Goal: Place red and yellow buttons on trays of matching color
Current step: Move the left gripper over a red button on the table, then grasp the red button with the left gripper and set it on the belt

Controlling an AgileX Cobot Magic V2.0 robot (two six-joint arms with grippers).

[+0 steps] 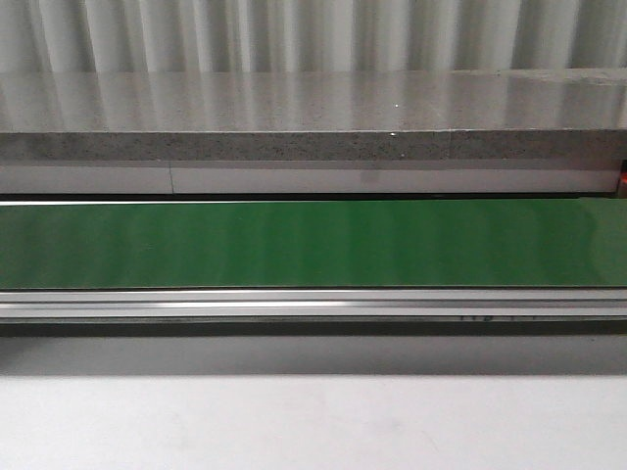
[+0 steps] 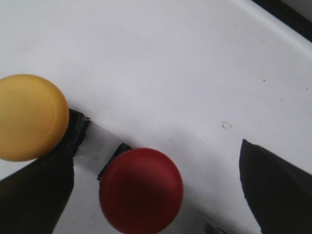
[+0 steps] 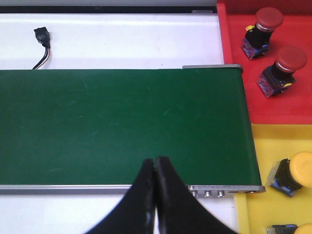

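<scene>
My left gripper's fingers are level with the red cap (image 2: 141, 190), on both sides of the cap. My left gripper should close on the red button now, as that would hold it.
In the left wrist view a red button (image 2: 141, 191) with a dark base stands on the white table (image 2: 170, 73), between the spread fingers (image 2: 278, 187) of my open left gripper (image 2: 158, 148). Neither finger touches it. A yellow button (image 2: 29, 117) stands just beside one finger. In the right wrist view my right gripper (image 3: 156, 162) is shut on nothing above the near edge of the green belt (image 3: 117, 122). Beyond the belt's end lie a red tray (image 3: 292, 109) with two red buttons (image 3: 265, 24) (image 3: 285, 66) and a yellow tray (image 3: 258, 161) holding yellow buttons (image 3: 297, 173). No gripper shows in the front view.
The green conveyor belt (image 1: 313, 243) with its metal side rail (image 1: 313, 305) crosses the front view, a grey stone ledge (image 1: 313, 145) behind it. A small black connector with wires (image 3: 42, 41) lies on the white surface past the belt in the right wrist view.
</scene>
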